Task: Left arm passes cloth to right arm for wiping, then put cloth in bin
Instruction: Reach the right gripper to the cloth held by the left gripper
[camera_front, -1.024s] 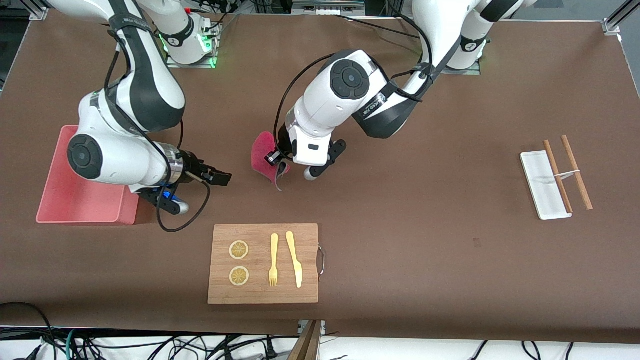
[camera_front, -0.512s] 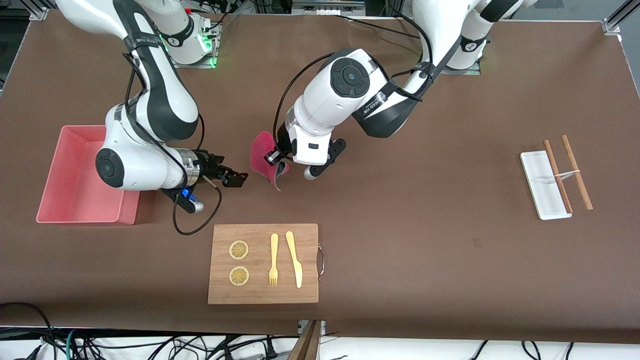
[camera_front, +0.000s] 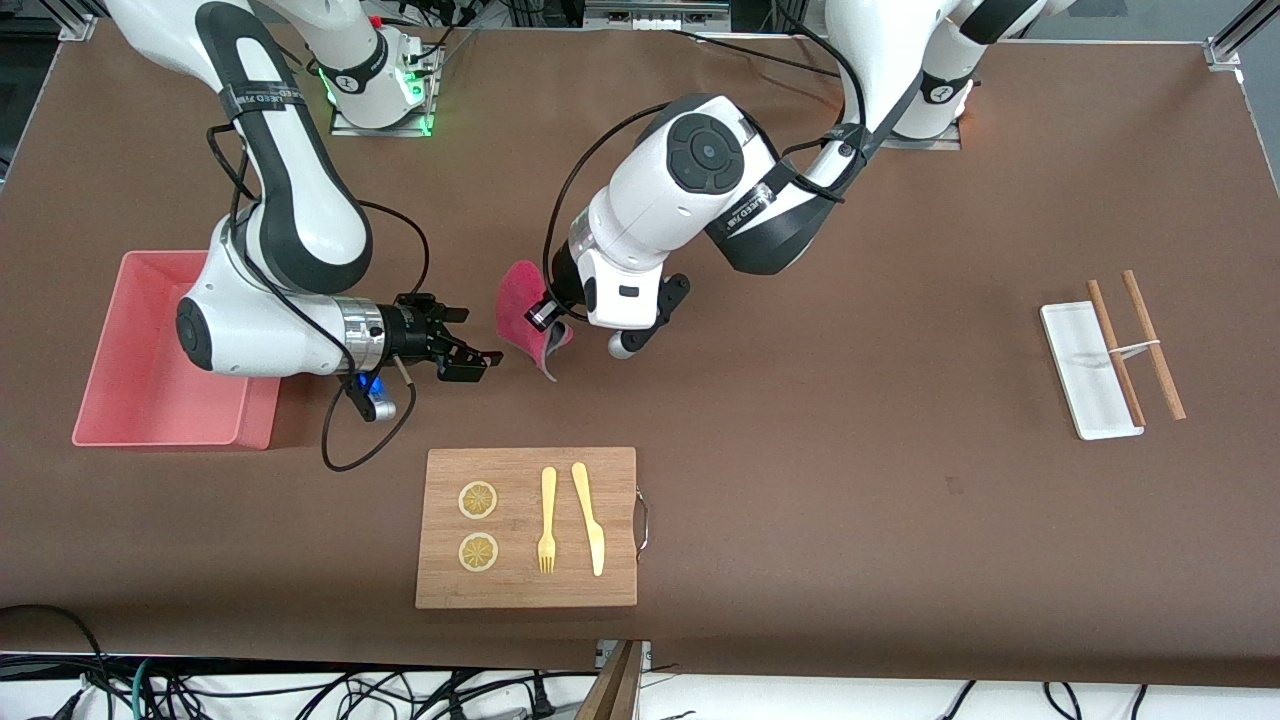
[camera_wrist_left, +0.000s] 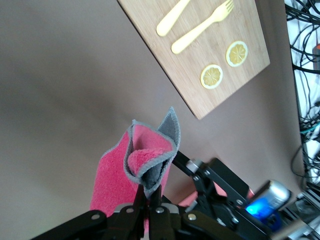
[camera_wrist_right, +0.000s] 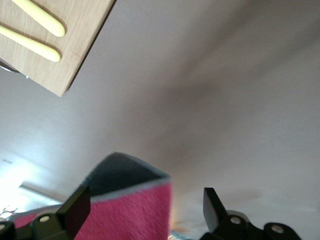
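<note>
The right gripper will next pinch the cloth by its grey edge (camera_wrist_right: 134, 189) for the wiping and the trip to the pink bin.
The magenta-red cloth (camera_front: 518, 300) hangs above the table's middle, pinched at one corner by my left gripper (camera_front: 548, 328), which is shut on it. In the left wrist view the cloth (camera_wrist_left: 145, 160) bunches up from the shut fingertips of the left gripper (camera_wrist_left: 148, 192), grey underside showing. My right gripper (camera_front: 480, 336) is open and level beside the cloth, pointing at it from the bin's side. In the right wrist view the cloth (camera_wrist_right: 130, 210) shows between the spread fingers of the right gripper (camera_wrist_right: 144, 205), touching neither. The pink bin (camera_front: 130, 400) stands at the right arm's end of the table.
A wooden board (camera_front: 525, 585) with two lemon slices (camera_front: 478, 500), a yellow fork (camera_front: 547, 520) and a yellow knife (camera_front: 590, 518) lies nearer the front camera than both grippers. A small white easel (camera_front: 1085, 375) with wooden legs (camera_front: 1150, 345) lies at the left arm's end.
The right arm has moved a little down and across toward the cloth, bringing its open gripper close to it. The left arm has held the cloth almost still.
</note>
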